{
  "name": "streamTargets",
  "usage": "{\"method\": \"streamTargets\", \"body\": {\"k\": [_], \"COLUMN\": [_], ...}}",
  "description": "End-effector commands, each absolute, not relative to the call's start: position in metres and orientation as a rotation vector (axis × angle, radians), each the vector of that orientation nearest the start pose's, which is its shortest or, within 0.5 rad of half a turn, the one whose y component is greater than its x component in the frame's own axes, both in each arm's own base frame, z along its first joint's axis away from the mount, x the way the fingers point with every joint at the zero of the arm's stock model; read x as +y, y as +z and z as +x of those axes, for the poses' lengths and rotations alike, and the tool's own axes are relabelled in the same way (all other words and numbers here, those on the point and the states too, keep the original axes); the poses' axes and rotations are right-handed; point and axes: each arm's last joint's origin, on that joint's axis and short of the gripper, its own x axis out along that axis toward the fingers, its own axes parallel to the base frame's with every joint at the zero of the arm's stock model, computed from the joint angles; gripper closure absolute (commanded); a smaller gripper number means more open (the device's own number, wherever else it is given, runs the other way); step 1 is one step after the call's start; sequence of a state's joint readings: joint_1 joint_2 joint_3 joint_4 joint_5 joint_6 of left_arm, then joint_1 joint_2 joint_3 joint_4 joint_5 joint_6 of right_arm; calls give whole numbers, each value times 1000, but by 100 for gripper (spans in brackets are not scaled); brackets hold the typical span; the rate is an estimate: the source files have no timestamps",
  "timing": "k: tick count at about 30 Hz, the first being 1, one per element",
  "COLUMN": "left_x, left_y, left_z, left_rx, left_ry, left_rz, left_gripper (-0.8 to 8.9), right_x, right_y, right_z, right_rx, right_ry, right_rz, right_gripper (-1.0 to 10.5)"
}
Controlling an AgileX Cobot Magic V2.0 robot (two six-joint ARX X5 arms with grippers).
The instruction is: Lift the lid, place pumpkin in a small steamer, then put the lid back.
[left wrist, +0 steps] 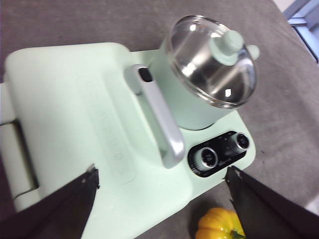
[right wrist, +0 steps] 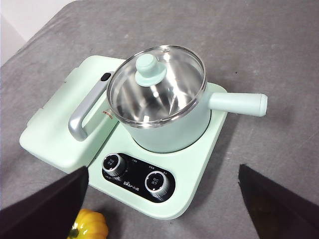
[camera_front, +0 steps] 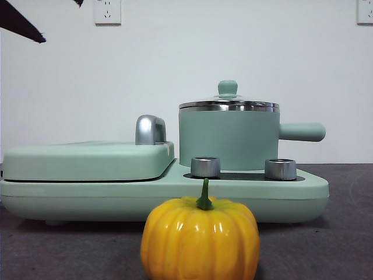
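The small steamer (camera_front: 227,140) needs to be uncovered for the pumpkin, so my left gripper should next grab the glass lid by its mint-green knob (camera_front: 228,88).
The small pot (camera_front: 227,140) (left wrist: 192,107) (right wrist: 172,132) stands on the right half of a mint-green appliance, its straight handle (right wrist: 238,103) sticking out sideways. The glass lid (camera_front: 228,105) (left wrist: 212,62) (right wrist: 157,84) with a mint knob rests on the pot. On the table in front of the appliance sits the yellow-orange pumpkin (camera_front: 200,239) (left wrist: 219,225) (right wrist: 89,225). My left gripper (left wrist: 162,186) hovers open high above the appliance's front, holding nothing. My right gripper (right wrist: 162,181) also hangs open high above the control panel, holding nothing.
The appliance base (camera_front: 105,195) carries a flat griddle cover (camera_front: 87,158) (left wrist: 75,114) with a chrome handle (camera_front: 150,129) (right wrist: 84,117) on its left half, and two chrome knobs (camera_front: 206,167) (camera_front: 280,169) below the pot. A black arm tip (camera_front: 20,23) shows at the top left corner.
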State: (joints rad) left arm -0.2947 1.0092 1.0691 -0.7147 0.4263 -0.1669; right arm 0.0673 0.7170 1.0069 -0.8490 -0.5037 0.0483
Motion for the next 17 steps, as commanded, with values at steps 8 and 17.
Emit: {"method": "streamTargets", "body": {"k": [8, 17], "left_x": [-101, -155], "left_y": [357, 375], "left_z": [206, 253], "left_rx": [701, 717], "left_ry": [-767, -891], "left_rz": [-138, -25], "left_gripper": [394, 395], "right_x": [23, 25], "right_y": [361, 362], "right_z": [116, 115], "right_rx": [548, 547], "right_ry": [579, 649], "right_rz": [175, 195], "right_gripper": [463, 463]}}
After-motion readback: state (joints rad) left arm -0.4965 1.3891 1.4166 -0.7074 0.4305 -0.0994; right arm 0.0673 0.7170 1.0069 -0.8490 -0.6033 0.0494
